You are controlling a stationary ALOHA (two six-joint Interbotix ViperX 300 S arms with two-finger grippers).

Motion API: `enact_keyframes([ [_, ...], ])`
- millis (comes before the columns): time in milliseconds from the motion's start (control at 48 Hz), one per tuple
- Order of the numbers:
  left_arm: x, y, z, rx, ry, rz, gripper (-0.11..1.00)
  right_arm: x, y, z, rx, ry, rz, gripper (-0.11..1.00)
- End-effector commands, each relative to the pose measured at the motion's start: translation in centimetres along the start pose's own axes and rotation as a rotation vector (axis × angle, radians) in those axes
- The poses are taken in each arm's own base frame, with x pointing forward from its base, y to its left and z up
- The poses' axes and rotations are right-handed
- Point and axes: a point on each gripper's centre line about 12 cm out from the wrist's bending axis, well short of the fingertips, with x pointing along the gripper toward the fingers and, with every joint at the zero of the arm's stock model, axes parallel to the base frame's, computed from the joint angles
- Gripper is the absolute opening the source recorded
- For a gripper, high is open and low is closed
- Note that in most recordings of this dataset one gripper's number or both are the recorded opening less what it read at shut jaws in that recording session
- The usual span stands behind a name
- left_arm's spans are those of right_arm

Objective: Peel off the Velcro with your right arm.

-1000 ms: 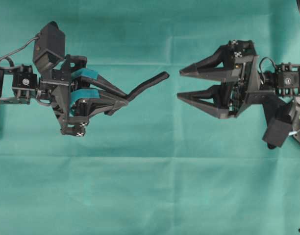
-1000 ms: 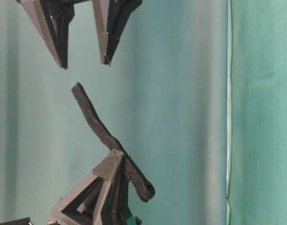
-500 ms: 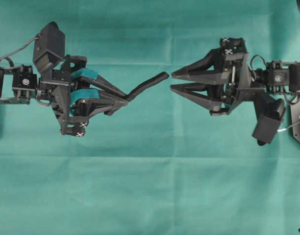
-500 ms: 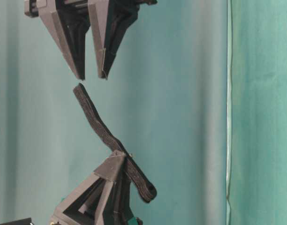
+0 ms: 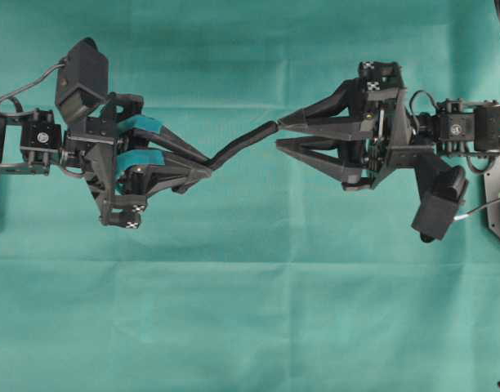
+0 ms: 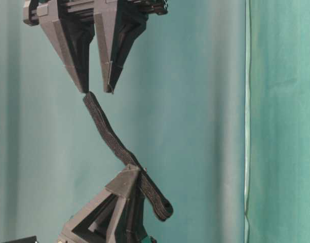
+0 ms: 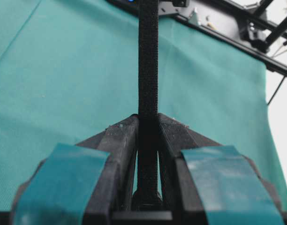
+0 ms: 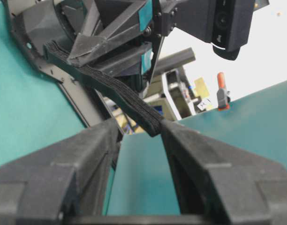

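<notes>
My right gripper should grab the Velcro next by its loose end (image 5: 270, 128) (image 8: 154, 123), so that it can peel the Velcro off.
The Velcro (image 5: 242, 143) is a thin black strip held in the air above the teal cloth. My left gripper (image 5: 207, 166), with teal-taped fingers, is shut on its lower part. In the left wrist view the strip (image 7: 148, 56) rises straight out of the pinched jaws (image 7: 147, 119). The knob end (image 6: 165, 210) hangs past the left gripper (image 6: 130, 172). My right gripper (image 5: 279, 133) is open with a narrow gap. The strip's free end (image 8: 153, 125) rests against one fingertip (image 8: 169, 129) at the mouth of the jaws (image 8: 139, 125), not clamped.
Teal cloth (image 5: 250, 327) covers the table, with a faint fold line across it. A vertical seam (image 6: 246, 121) shows in the table-level view. The left arm's camera housing (image 8: 228, 23) sits close behind the strip in the right wrist view.
My right gripper narrowed its jaws and moved left until its fingertips reached the Velcro's free end. The left gripper stayed put, still shut on the strip.
</notes>
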Motion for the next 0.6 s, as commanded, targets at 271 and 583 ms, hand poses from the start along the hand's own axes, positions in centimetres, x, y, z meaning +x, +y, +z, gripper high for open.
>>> enact_keyframes([
  [271, -0.29, -0.36, 0.94, 0.0, -0.034, -0.014, 0.1, 0.51, -0.68, 0.31, -0.004, -0.02, -0.026, 0.09],
  [583, -0.29, -0.35, 0.92, 0.0, -0.033, -0.013, 0.1, 0.54, -0.53, 0.21, -0.003, -0.019, -0.024, 0.06],
])
